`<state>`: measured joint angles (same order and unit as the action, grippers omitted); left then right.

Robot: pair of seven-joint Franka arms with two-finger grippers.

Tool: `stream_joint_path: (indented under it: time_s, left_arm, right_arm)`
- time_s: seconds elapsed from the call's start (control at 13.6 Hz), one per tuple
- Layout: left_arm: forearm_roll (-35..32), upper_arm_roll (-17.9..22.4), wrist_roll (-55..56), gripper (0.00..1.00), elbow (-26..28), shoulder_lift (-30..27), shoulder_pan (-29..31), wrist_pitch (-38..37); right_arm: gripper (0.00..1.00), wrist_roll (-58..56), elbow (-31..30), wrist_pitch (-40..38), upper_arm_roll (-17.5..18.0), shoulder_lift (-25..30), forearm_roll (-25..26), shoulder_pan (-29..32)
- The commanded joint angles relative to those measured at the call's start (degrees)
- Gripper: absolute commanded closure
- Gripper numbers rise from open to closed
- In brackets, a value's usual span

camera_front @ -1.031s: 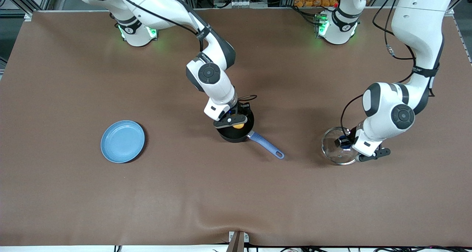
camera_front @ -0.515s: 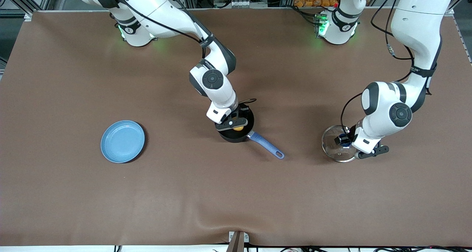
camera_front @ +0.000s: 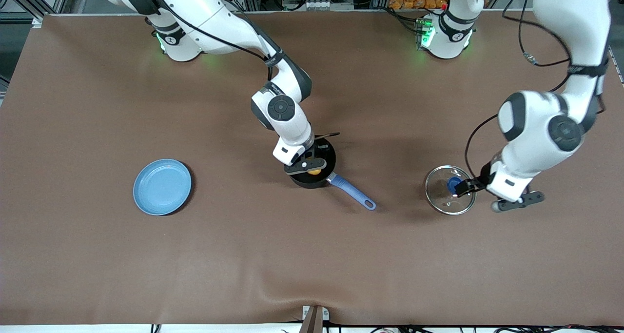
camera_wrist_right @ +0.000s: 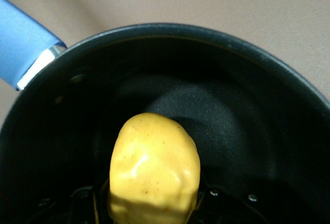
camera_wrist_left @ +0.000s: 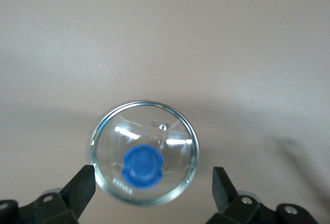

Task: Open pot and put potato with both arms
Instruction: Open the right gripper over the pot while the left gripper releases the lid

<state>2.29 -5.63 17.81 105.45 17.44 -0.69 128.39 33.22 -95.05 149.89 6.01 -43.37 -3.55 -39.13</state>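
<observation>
The yellow potato (camera_front: 315, 171) (camera_wrist_right: 154, 170) is inside the black pot, lower than the pot's rim, so my right gripper needs to open now and let go of the potato.
The black pot (camera_front: 327, 158) stands mid-table with no lid on it, its blue handle (camera_front: 352, 191) pointing toward the front camera. My right gripper (camera_front: 312, 168) reaches into the pot's mouth, shut on the yellow potato (camera_front: 315, 171). The right wrist view shows the potato (camera_wrist_right: 154, 170) between the fingers inside the pot (camera_wrist_right: 247, 131). The glass lid (camera_front: 449, 196) with its blue knob (camera_front: 454, 184) lies flat on the table toward the left arm's end. My left gripper (camera_front: 469, 185) is open and empty above it. The left wrist view shows the lid (camera_wrist_left: 170, 131) between the spread fingers (camera_wrist_left: 82, 185).
A flat light-blue plate (camera_front: 162, 186) lies toward the right arm's end of the brown table. A fixture (camera_front: 314, 318) sits at the table's front edge.
My left gripper has let go of the lid's knob and risen, and the left arm swung toward its own end. My right gripper has sunk slightly lower into the pot with the potato.
</observation>
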Motion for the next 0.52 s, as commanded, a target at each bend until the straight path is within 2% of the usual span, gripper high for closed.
stream_joint_path:
  time_s: [0.0,0.07,0.15,0.22,0.29,0.44]
  left_arm:
    - [0.3,-0.1,-0.7,0.00,-10.9,-1.0,0.1,-12.3]
    - [-0.4,0.1,-0.6,0.00,-14.4,-0.6,0.2,-15.4]
    - [-2.5,0.2,-0.8,0.00,-16.3,-0.7,0.3,-17.2]
    - [-3.6,-0.1,-0.8,0.00,-16.9,-1.4,0.5,-17.5]
    - [-3.3,-0.3,-0.8,0.00,-16.9,-3.1,0.5,-18.4]
    - [-3.3,-0.3,-0.2,0.00,-16.9,-6.5,-0.1,-21.9]
  right_arm:
    - [0.66,1.7,2.2,0.2,-0.5,-1.3,0.7,-0.8]
    - [0.43,1.7,2.5,0.1,-0.5,-1.3,0.7,-0.6]
    - [0.15,1.7,2.5,0.1,-0.5,-1.3,0.7,-0.6]
    - [0.05,1.6,2.6,0.2,-0.5,-1.2,0.7,-0.4]
    - [0.00,1.5,2.9,0.1,-0.5,-1.0,1.0,-0.3]
    - [0.00,0.6,3.4,-0.6,-0.6,-0.1,1.1,0.2]
